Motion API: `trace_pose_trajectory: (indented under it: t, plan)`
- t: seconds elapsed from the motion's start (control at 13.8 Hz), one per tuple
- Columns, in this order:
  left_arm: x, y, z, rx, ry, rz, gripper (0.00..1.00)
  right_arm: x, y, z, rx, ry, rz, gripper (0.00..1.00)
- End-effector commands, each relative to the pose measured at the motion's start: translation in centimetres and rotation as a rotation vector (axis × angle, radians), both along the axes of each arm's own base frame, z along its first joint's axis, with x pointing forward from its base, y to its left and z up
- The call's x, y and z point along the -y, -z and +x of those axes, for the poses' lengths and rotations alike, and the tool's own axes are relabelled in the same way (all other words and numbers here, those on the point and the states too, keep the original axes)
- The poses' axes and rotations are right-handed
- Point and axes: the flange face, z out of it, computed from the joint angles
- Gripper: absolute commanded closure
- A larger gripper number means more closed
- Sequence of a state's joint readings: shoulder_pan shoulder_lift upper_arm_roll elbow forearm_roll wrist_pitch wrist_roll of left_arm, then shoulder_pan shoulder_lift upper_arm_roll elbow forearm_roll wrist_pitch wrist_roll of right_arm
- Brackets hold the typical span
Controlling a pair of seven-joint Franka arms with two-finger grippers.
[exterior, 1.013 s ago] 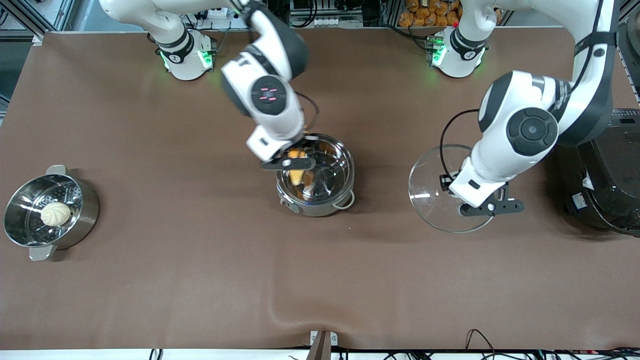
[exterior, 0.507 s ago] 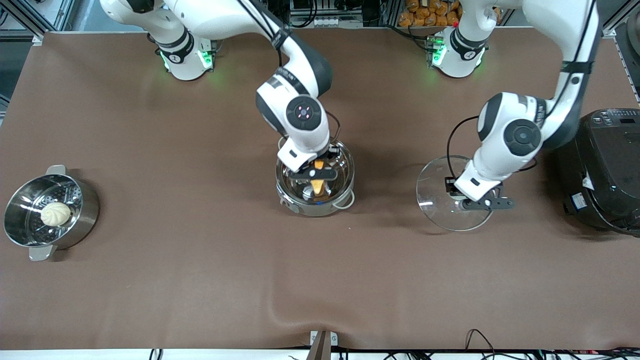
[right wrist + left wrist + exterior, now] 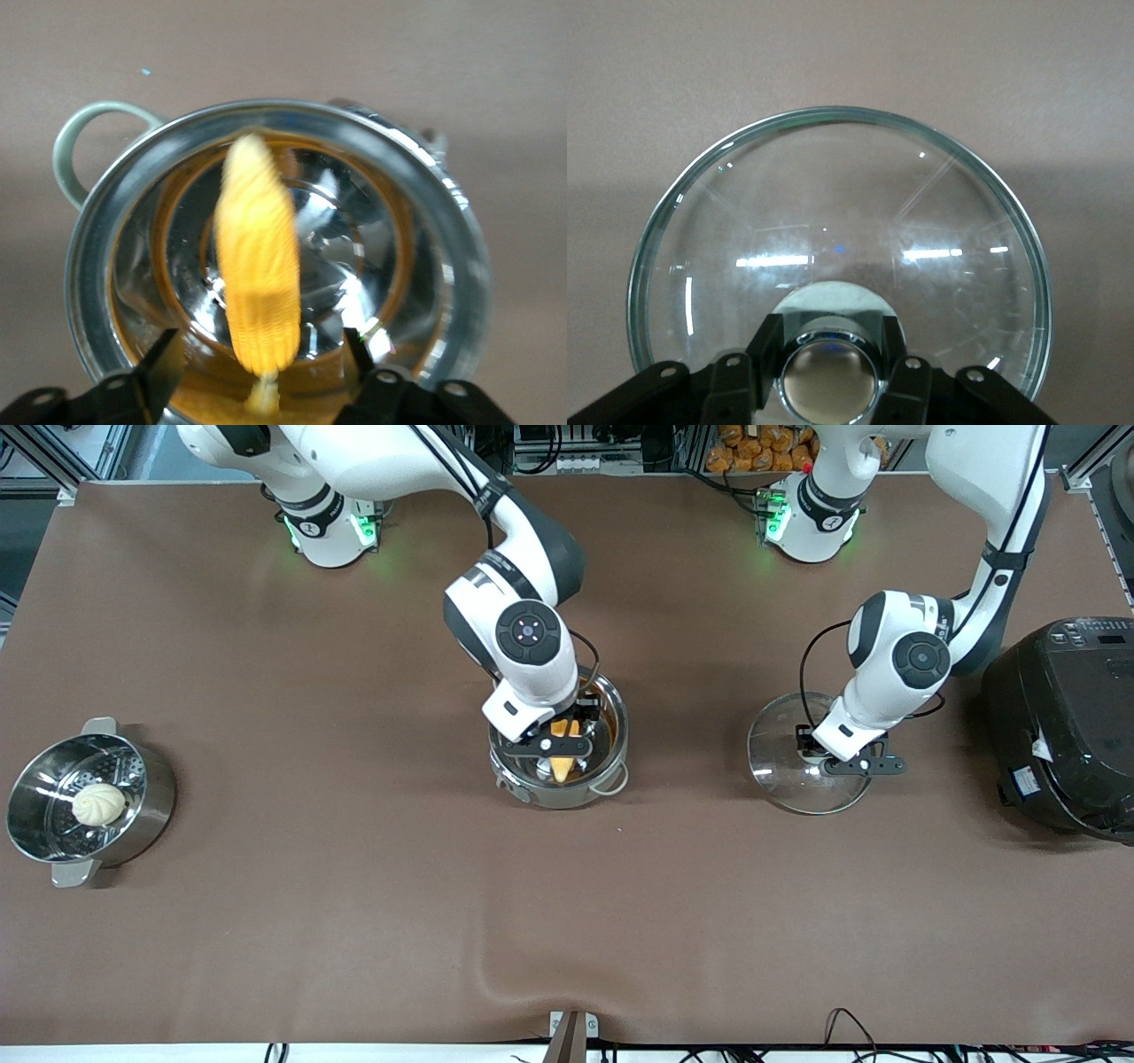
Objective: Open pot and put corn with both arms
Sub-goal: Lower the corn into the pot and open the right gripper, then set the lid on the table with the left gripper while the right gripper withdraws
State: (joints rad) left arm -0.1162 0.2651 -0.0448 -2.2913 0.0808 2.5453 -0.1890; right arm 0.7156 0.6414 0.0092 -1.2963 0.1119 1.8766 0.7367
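Observation:
I should open my left gripper now to let go of the lid's tan knob, because the glass lid's lower rim (image 3: 812, 812) (image 3: 833, 115) is lying on the brown mat.
The steel pot (image 3: 530, 786) stands uncovered mid-table, with one pale loop handle (image 3: 610, 785) toward the front camera. The corn (image 3: 561, 766) lies inside it, pointed end toward the front camera. My right gripper (image 3: 556, 746) hangs just over the pot's mouth. In the right wrist view its fingers (image 3: 165, 352) stand wide open on either side of the corn (image 3: 257, 274), apart from it, inside the pot's rim (image 3: 97, 248). My left gripper (image 3: 842, 766) is shut on the tan knob (image 3: 829, 382) of the glass lid (image 3: 788, 753). It holds the lid at table level beside the pot; contact with the table cannot be told.
A steamer pot (image 3: 146, 815) with a white bun (image 3: 98, 804) stands at the right arm's end of the table. A black rice cooker (image 3: 1063, 717) stands at the left arm's end, close to the lid. The table's near half is bare brown mat.
Both arms came down. The right gripper lowered the corn into the pot, and its fingers now stand apart from it. The left gripper lowered the lid toward the table.

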Motion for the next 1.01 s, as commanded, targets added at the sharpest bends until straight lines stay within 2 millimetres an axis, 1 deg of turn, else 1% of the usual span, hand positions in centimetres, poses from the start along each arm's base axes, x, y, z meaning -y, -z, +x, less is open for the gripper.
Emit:
trace_pose_trajectory:
  t: [0.0, 0.07, 0.14, 0.22, 0.29, 0.36, 0.43, 0.51, 0.58, 0.65, 0.72, 0.87, 0.94]
  plan:
    - [-0.2, -0.4, -0.3, 0.008, 0.02, -0.007, 1.0, 4.2, -4.7, 1.3, 0.019, 0.052, -0.002, 0.0]
    - [-0.3, -0.1, -0.4, 0.001, 0.018, -0.008, 1.0, 6.1, -5.7, 1.9, 0.022, 0.076, -0.003, 0.0]
    - [-0.1, 0.3, -0.3, -0.005, 0.021, -0.008, 1.0, 9.7, -7.6, 2.7, 0.031, 0.121, 0.002, 0.0]
    - [-0.1, 0.2, -0.1, -0.004, 0.03, -0.008, 0.56, 12.8, -8.6, 3.1, 0.037, 0.118, 0.007, 0.0]
    - [0.2, 0.0, 0.1, 0.002, 0.045, -0.01, 0.01, 16.0, -10.0, 3.7, 0.055, 0.11, 0.02, 0.0]
    - [0.2, -0.8, 0.6, 0.017, 0.042, -0.012, 0.0, 19.2, -11.5, 4.4, 0.07, 0.129, 0.03, 0.0]
    - [0.0, -2.6, 1.4, 0.051, 0.037, -0.015, 0.0, 22.1, -12.6, 4.7, 0.08, 0.139, 0.034, 0.0]
    - [0.0, -6.2, 2.0, 0.082, 0.031, -0.014, 0.0, 25.6, -13.8, 5.1, 0.092, 0.127, 0.039, 0.0]
    - [0.1, -9.8, 2.7, 0.09, 0.026, -0.01, 0.0, 29.1, -14.4, 5.6, 0.088, 0.098, 0.038, 0.0]
    - [-0.1, -13.9, 3.5, 0.085, 0.021, -0.003, 0.0, 32.2, -15.2, 5.8, 0.078, 0.101, 0.035, 0.0]
    - [-0.2, -18.0, 4.5, 0.087, 0.012, 0.0, 0.0, 35.0, -16.8, 5.6, 0.083, 0.123, 0.036, 0.0]
    - [1.0, -26.9, 6.4, 0.055, -0.003, 0.011, 0.0, 40.3, -20.0, 4.7, 0.095, 0.132, 0.038, 0.0]
    - [1.2, -30.3, 7.1, 0.045, -0.015, 0.012, 0.0, 43.5, -21.2, 4.0, 0.084, 0.128, 0.039, 0.0]
